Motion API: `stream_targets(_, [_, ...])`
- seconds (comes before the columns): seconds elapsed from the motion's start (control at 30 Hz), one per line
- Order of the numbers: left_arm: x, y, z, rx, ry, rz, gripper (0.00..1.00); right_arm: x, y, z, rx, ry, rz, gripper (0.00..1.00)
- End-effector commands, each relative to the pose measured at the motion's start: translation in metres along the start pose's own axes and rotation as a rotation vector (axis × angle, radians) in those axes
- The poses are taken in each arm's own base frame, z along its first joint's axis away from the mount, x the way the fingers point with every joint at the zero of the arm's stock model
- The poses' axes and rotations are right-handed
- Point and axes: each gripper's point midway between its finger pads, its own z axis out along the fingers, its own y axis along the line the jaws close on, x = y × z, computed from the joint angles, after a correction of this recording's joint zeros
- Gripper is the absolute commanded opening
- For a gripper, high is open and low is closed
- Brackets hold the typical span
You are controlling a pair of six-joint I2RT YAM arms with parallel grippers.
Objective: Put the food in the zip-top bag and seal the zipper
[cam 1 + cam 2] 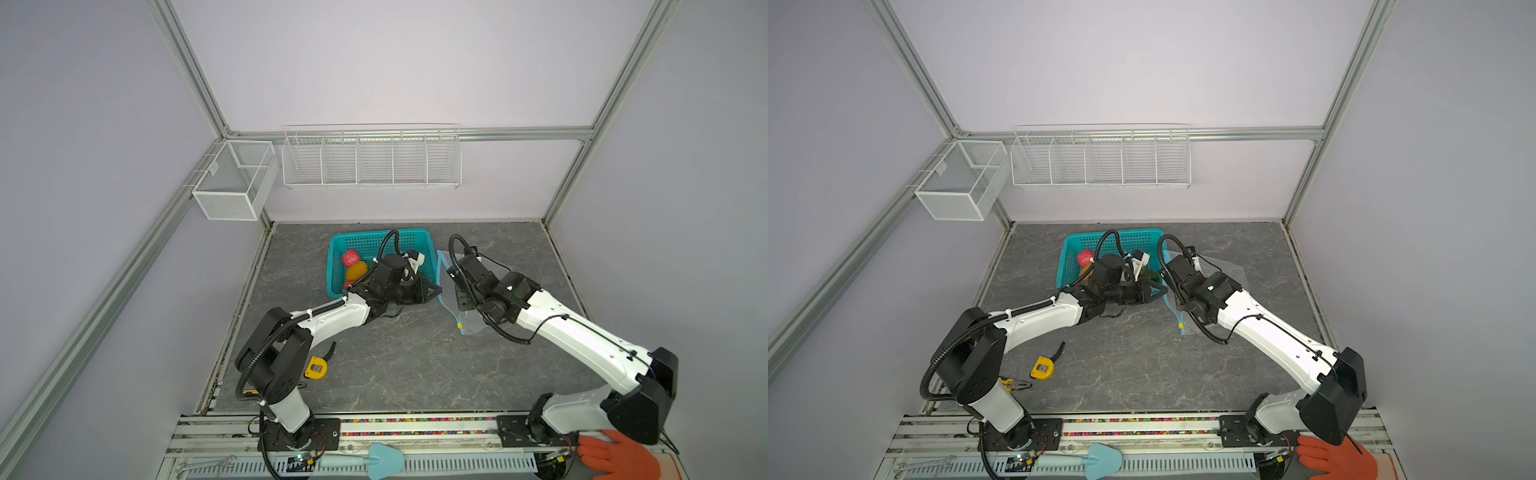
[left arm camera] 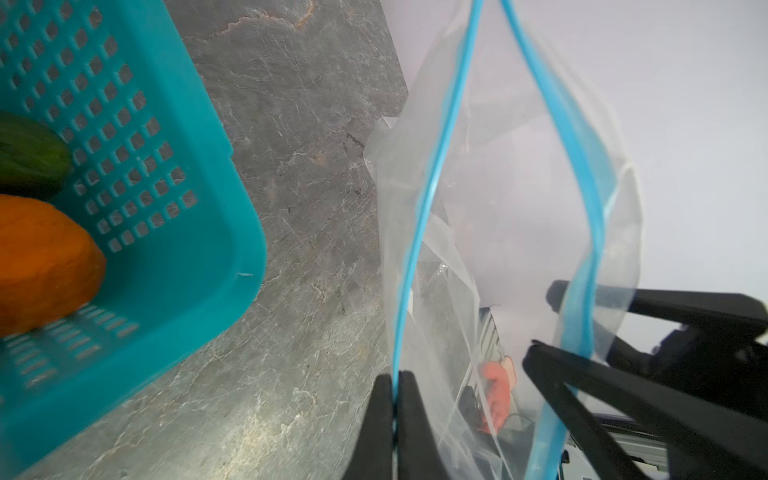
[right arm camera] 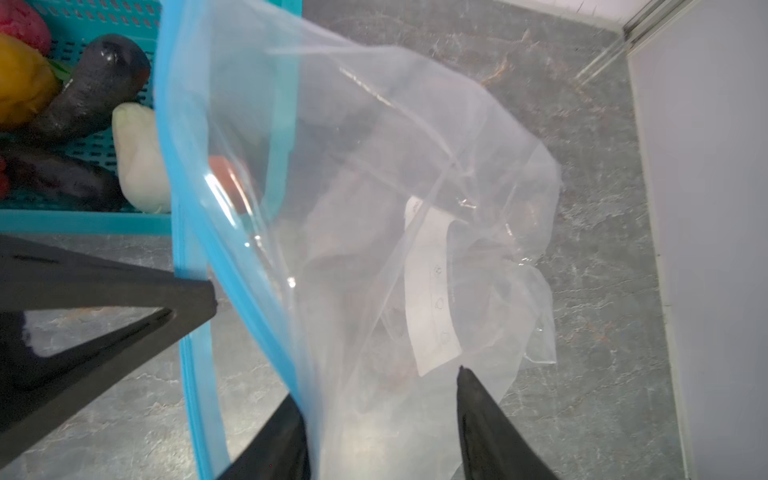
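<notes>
I should hold the opening of the bag open so food can be placed inside. For that, my right gripper should next pinch only the loose edge of the light-blue zipper (image 2: 436, 178).
The zip-top bag (image 3: 374, 166) is clear and crinkly, with its mouth held apart near the teal basket (image 1: 374, 241). My left gripper (image 2: 395, 386) is shut on one lip of the light-blue zipper (image 2: 436, 178). The other lip (image 2: 582, 174) runs between the fingers of my right gripper (image 3: 378, 384), which is open, with loose plastic in the gap. The yellow slider (image 1: 460, 325) hangs at the strip's near end. The food lies in the basket: red (image 1: 350, 257), orange (image 1: 356, 272), yellow (image 3: 20, 79), dark (image 3: 95, 83) and white (image 3: 137, 166) pieces.
A yellow tape measure (image 1: 316, 368) and pliers (image 1: 1013, 384) lie near the left arm's base. White wire racks (image 1: 370, 160) and a mesh box (image 1: 232, 183) hang on the walls. An orange glove (image 1: 615, 457) and a blue scoop (image 1: 382, 459) rest on the front rail.
</notes>
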Motion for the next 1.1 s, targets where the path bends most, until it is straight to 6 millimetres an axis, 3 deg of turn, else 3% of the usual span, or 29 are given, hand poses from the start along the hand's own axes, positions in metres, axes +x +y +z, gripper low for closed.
stream_targets(0.0, [-0.010, -0.018, -0.010, 0.023, -0.040, 0.005, 0.00, -0.007, -0.013, -0.004, 0.103, -0.019, -0.063, 0.55])
stream_targets(0.33, [-0.010, -0.022, -0.010, 0.037, -0.039, 0.003, 0.00, -0.023, 0.008, -0.006, 0.145, -0.043, -0.145, 0.37])
stream_targets(0.77, [-0.008, -0.022, -0.011, 0.050, -0.042, 0.005, 0.00, -0.037, 0.023, -0.006, 0.142, -0.060, -0.179, 0.42])
stream_targets(1.07, [-0.007, -0.021, -0.012, 0.048, -0.044, 0.007, 0.00, -0.044, 0.028, -0.009, 0.133, -0.079, -0.181, 0.28])
